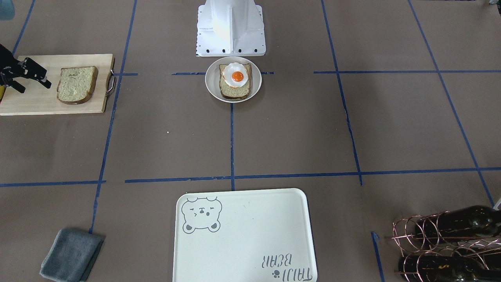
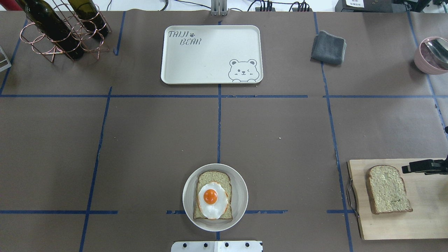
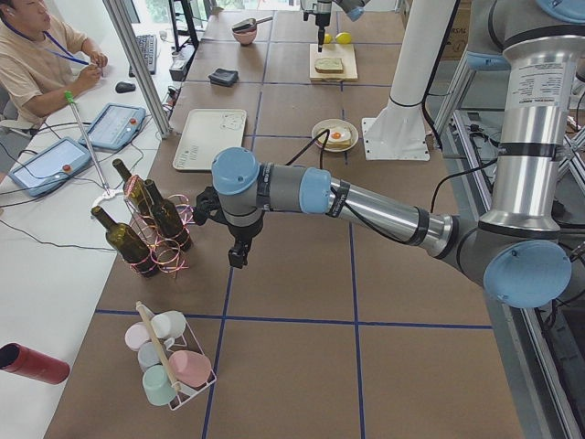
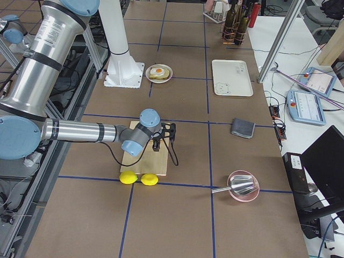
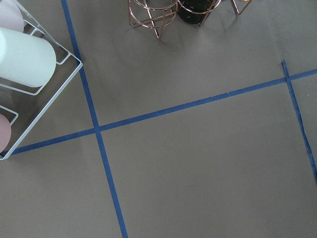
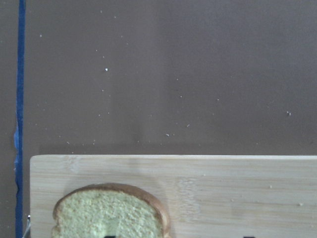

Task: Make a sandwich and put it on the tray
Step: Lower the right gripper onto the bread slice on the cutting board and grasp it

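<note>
I should next grab the board's bread slice by its crust edge point(image 1: 60, 84) with my right gripper, to top the fried egg point(image 1: 235, 75) and finish the sandwich.
One bread slice point(image 1: 77, 84) lies on the wooden cutting board point(image 1: 35, 103), also in the overhead view point(image 2: 387, 189) and the right wrist view point(image 6: 111, 213). My right gripper point(image 1: 35, 86) hovers open over the board just beside that slice, at its outer side point(image 2: 406, 169). A second bread slice point(image 2: 213, 176) with the fried egg point(image 2: 211, 200) on top sits in the small round plate point(image 2: 241, 196) near the robot base. The bear tray point(image 2: 210, 59) is empty at the far side. My left gripper point(image 3: 238, 259) hangs over bare table by the wine rack; I cannot tell its state.
A copper rack with wine bottles point(image 2: 59, 31) stands far left. A grey cloth point(image 2: 328, 47) lies right of the tray. A pink bowl with a spoon point(image 2: 432, 54) is far right. Two lemons point(image 4: 138, 178) lie beside the board. A wire cup rack point(image 5: 25, 64) is near the left gripper.
</note>
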Robot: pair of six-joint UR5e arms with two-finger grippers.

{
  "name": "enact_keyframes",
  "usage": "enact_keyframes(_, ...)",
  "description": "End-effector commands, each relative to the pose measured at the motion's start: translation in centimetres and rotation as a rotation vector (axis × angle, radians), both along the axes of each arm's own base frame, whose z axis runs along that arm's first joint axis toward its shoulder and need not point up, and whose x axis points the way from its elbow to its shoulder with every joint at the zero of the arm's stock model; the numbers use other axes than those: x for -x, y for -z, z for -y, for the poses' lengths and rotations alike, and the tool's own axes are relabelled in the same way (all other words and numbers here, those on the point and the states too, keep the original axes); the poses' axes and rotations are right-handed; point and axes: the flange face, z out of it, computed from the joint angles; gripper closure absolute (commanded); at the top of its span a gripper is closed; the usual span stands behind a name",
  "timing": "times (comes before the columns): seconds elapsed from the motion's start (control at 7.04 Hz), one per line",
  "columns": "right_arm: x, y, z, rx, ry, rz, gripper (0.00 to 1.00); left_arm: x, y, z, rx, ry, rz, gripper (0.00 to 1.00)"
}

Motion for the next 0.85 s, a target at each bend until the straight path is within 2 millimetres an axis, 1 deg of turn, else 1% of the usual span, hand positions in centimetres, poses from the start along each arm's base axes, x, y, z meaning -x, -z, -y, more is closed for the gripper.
enact_keyframes(0.0, 1.3, -0.5, -1.1, 0.014, 0.038, -0.001, 0.15, 0.0, 0.0, 0.0, 0.001, 0.000, 0.000, 0.00)
enact_keyframes(0.14, 2.5, -0.5, -1.7, 0.035, 0.058, -0.002, 0.18, 0.0, -0.1, 0.0, 0.000, -0.001, 0.000, 0.00)
enact_keyframes(0.28, 3.3, -0.5, -2.2, 0.051, 0.060, -0.008, 0.21, 0.0, -0.1, 0.0, 0.000, -0.001, 0.000, 0.00)
enact_keyframes(0.43, 3.5, -0.5, -2.3, 0.054, 0.067, -0.009, 0.23, 0.0, 0.1, 0.0, -0.003, -0.001, 0.000, 0.00)
enact_keyframes(0.57, 3.5, -0.7, -2.5, 0.056, 0.070, -0.011, 0.32, 0.0, 0.2, 0.0, -0.005, -0.001, 0.000, 0.00)
enact_keyframes(0.71, 3.5, -0.7, -2.5, 0.056, 0.070, -0.011, 0.56, 0.0, 0.2, 0.0, -0.005, -0.001, 0.000, 0.00)
